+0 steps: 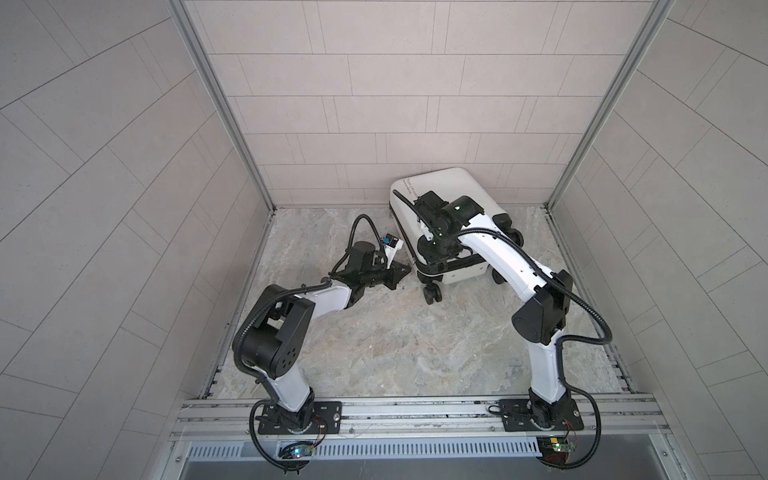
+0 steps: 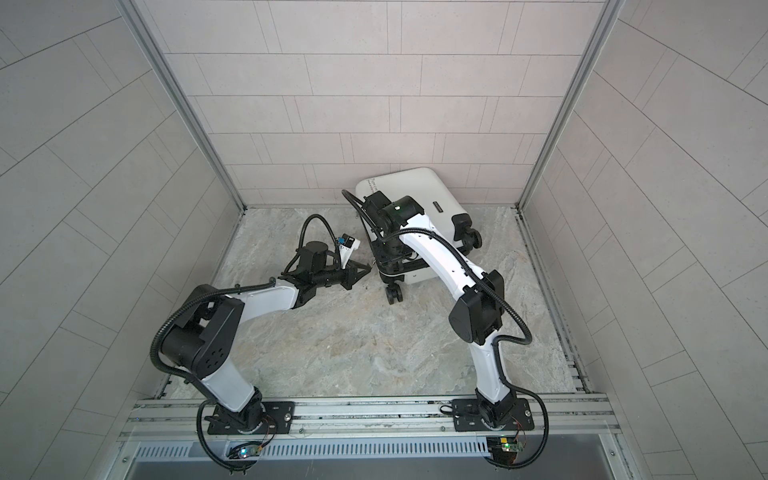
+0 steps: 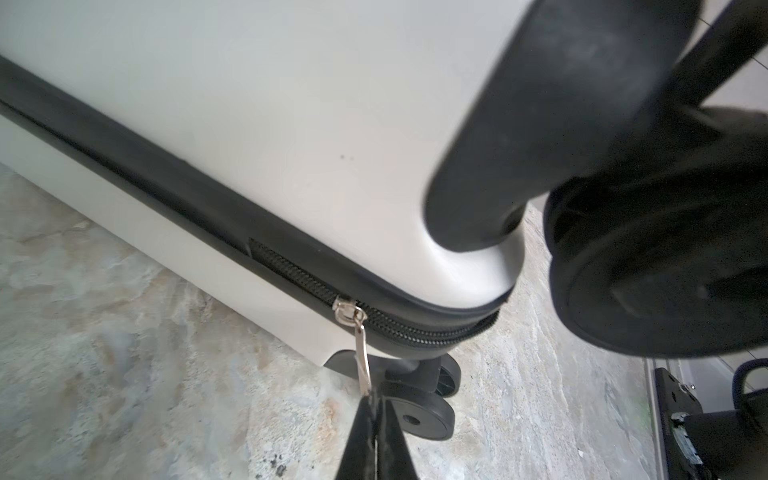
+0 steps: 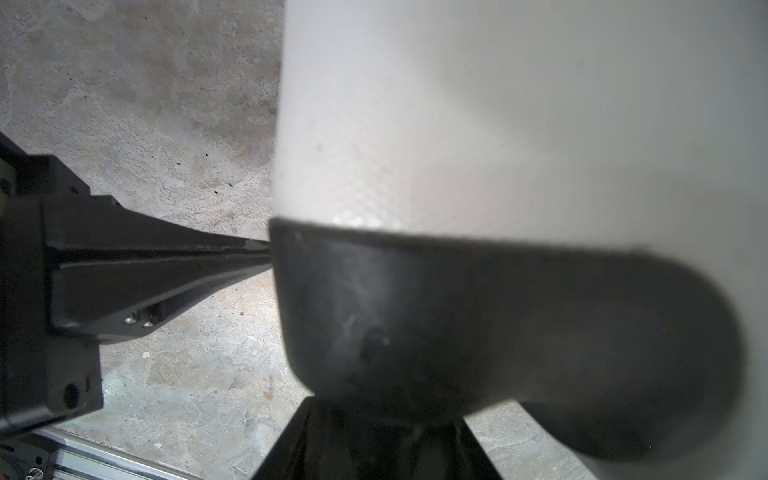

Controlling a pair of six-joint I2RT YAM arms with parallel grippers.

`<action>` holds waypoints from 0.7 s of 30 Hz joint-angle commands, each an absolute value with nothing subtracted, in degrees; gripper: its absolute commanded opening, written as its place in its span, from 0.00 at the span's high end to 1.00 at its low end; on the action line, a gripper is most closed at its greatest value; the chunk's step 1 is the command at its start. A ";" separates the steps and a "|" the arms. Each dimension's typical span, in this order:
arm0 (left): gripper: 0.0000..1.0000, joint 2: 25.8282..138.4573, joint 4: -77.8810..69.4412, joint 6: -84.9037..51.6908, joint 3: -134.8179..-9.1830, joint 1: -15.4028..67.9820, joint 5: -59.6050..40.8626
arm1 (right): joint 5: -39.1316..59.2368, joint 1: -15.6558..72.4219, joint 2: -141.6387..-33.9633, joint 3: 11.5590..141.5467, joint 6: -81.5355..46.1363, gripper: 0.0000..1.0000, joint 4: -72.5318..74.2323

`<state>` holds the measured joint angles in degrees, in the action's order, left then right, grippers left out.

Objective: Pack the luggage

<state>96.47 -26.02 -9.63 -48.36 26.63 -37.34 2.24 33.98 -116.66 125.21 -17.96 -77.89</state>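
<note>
Zipper teeth show past the silver zipper pull, so it would stay short of the luggage's corner if my left gripper opened now; I should first move it about 8 cm back toward my base.
The luggage point(image 1: 457, 187) point(image 2: 415, 187), a white hard-shell suitcase, lies closed on its side at the back right, wheels toward the front. A black zipper band runs round its edge. My left gripper point(image 3: 374, 395) point(image 1: 409, 271) is shut on the silver zipper pull point(image 3: 362, 361), near the luggage's front left corner. My right gripper point(image 4: 382, 411) point(image 1: 434, 253) reaches down onto that same corner. Its fingers are closed round the black wheel mount point(image 4: 457, 332) of the upper shell. The lower shell's wheel point(image 3: 419, 409) rests on the tabletop just beyond the left fingertips.
The marbled tabletop point(image 1: 395, 353) is boxed in by tiled walls on three sides. The back wall point(image 1: 374, 174) stands right behind the luggage. An aluminium rail point(image 1: 415, 411) with both arm bases runs along the front edge. In the right wrist view, the left gripper's fingers point(image 4: 166, 262) point at the wheel mount.
</note>
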 commanded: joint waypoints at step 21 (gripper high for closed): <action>1.00 92.18 -34.34 -15.54 -43.50 39.34 -34.25 | 6.16 32.70 -112.59 124.08 -24.06 1.00 -65.72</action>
<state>94.04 -30.94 -14.81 -44.29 37.69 -32.45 6.61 33.32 -116.64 123.90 -21.54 -74.56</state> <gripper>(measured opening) 0.052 0.429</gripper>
